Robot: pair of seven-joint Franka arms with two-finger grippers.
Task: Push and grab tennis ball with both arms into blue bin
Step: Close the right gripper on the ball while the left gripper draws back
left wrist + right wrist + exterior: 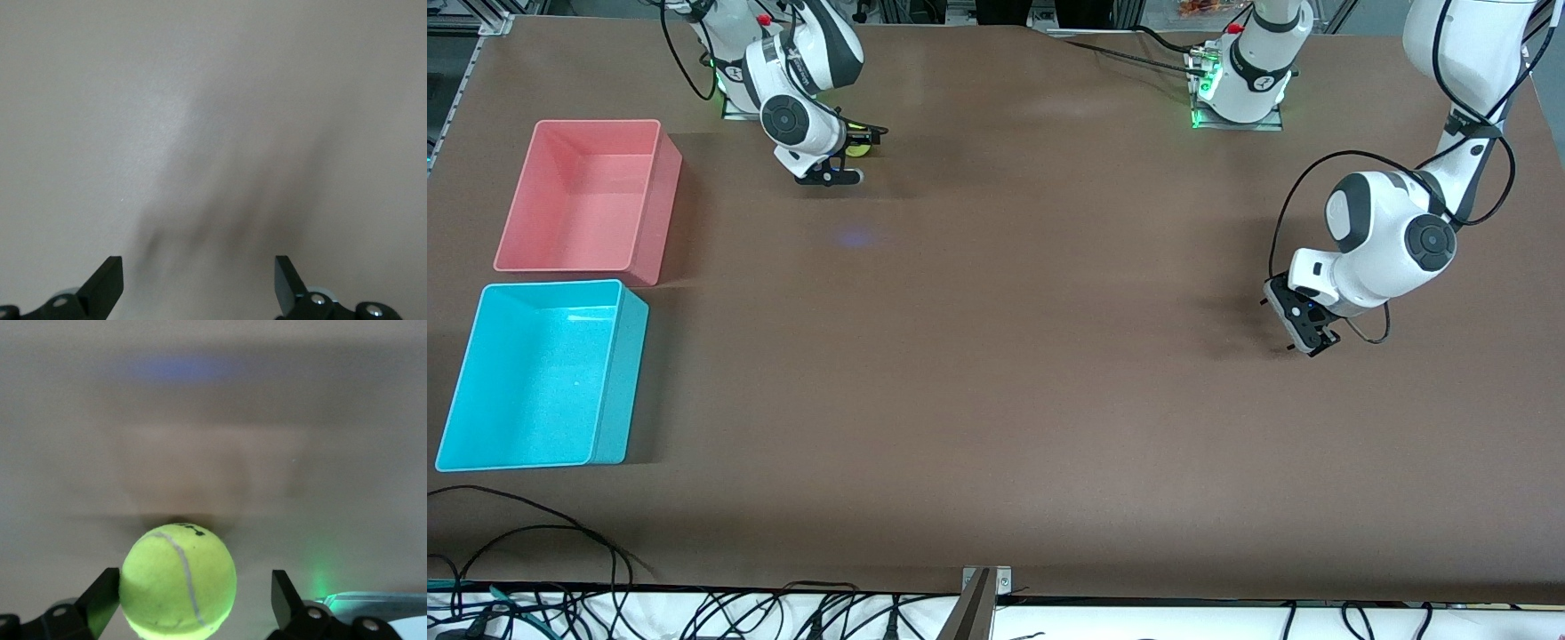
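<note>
In the right wrist view the tennis ball (179, 581) sits between both fingers of my right gripper and closing now would catch it, so it is time to close.
The yellow-green tennis ball (858, 148) (179, 581) rests on the brown table close to the right arm's base. My right gripper (852, 156) (197, 587) is down at the table, open, with the ball between its fingers. The ball lies against one finger and a gap separates it from the other. The blue bin (624, 382) stands at the right arm's end of the table, nearer to the front camera than the ball, with nothing in it. My left gripper (1303, 342) (199, 270) hangs open low over bare table at the left arm's end.
A pink bin (596, 123) stands beside the blue bin, farther from the front camera and nearer the ball. Cables run along the table's front edge (694, 591). A small metal bracket (983, 578) sits at the middle of that edge.
</note>
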